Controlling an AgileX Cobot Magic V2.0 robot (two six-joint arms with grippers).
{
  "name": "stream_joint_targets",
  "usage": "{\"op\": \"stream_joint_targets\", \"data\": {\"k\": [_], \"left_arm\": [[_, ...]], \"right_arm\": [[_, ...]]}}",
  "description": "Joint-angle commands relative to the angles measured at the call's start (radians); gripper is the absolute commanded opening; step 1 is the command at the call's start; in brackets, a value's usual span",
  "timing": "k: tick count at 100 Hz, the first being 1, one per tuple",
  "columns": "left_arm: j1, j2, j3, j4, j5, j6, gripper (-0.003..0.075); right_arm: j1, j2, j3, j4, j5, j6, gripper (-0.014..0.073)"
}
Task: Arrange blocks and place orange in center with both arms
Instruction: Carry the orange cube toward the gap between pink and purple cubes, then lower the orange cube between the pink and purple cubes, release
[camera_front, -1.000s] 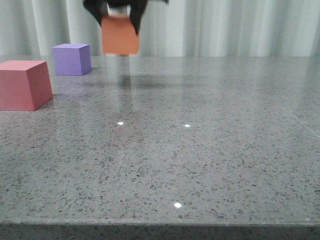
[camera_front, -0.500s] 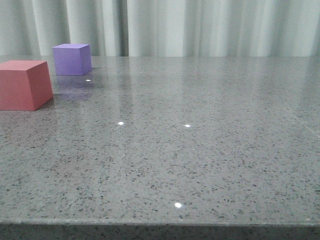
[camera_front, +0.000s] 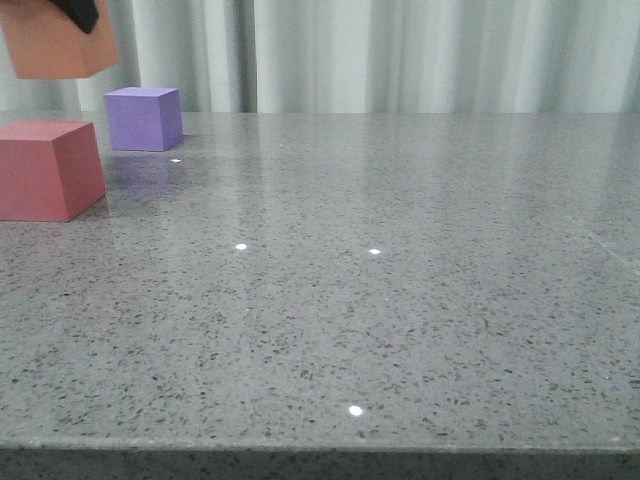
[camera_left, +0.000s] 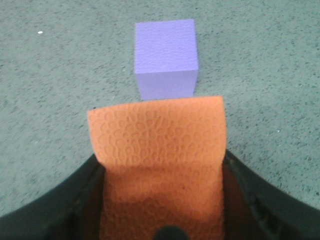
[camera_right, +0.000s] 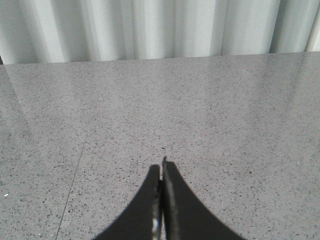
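The orange cube's base is still high over the table behind the red cube, so for now my left gripper keeps hold of the orange cube. It should first lower the cube about 9 cm and move it about 4 cm toward the purple cube, and only then let go.
My left gripper is shut on the orange cube and holds it in the air. In the front view the orange cube hangs at the top left with a bit of black finger on it, above and behind the dull red cube. The purple cube stands on the table behind the red one; in the left wrist view the purple cube lies just beyond the held orange cube. My right gripper is shut and empty over bare tabletop.
The grey speckled stone tabletop stretches right of the cubes, with its front edge at the bottom of the front view. A pale curtain hangs behind the table.
One second ago the orange cube hung in the gripper at top centre-left; half a second ago it was out of view; now it shows at the top left corner, above the red cube.
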Motion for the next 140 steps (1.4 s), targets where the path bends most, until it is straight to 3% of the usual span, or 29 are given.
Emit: {"op": "stream_joint_targets", "data": {"k": [1,94,106,124,132,140], "left_arm": [[0.002,-0.013,-0.023,-0.014,-0.085,0.01,0.0084],[0.002,0.189,-0.023,-0.016,-0.144,0.008,0.0092],[0.002,0.19,-0.023,-0.02,-0.14,0.008,0.0211],[0.002,0.19,-0.023,-0.03,-0.131,0.006,0.0582],[0.002,0.18,-0.023,-0.03,-0.13,0.006,0.0645],[0.002,0.154,-0.023,-0.03,-0.12,0.004,0.0651]], "right_arm": [[-0.006,0.006,-0.025,-0.019,-0.072,-0.002,-0.0069],[-0.006,0.006,-0.025,-0.019,-0.072,-0.002,-0.0069],[-0.006,0.006,-0.025,-0.019,-0.072,-0.002,-0.0069],[-0.006,0.006,-0.025,-0.019,-0.072,-0.002,-0.0069],[-0.006,0.006,-0.025,-0.019,-0.072,-0.002,-0.0069],[-0.006,0.006,-0.025,-0.019,-0.072,-0.002,-0.0069]]}}
